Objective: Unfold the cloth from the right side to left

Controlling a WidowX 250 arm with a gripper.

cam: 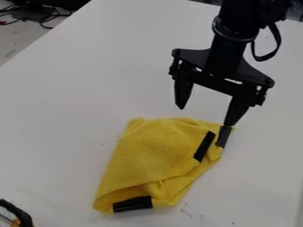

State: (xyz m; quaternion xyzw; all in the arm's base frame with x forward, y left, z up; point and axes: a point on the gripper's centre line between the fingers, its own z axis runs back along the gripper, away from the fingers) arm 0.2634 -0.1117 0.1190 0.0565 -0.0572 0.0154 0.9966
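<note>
The yellow cloth has a folded-over corner with the inner black strip, and my gripper will next pick it up there to unfold the cloth.
My gripper hangs over the far edge of the cloth, open, its two fingers wide apart with nothing between them. The yellow cloth lies folded and crumpled on the white table, in the lower middle of the camera view. Black strips mark it: two side by side near its right corner and one at its bottom edge. The right fingertip stands just above the outer strip at the right corner; whether it touches cannot be told. The left fingertip is beyond the cloth's far edge.
The white table spreads around the cloth, its edge running diagonally at the upper left. A black and orange object shows at the bottom left corner. Dark cables lie beyond the table at the top left.
</note>
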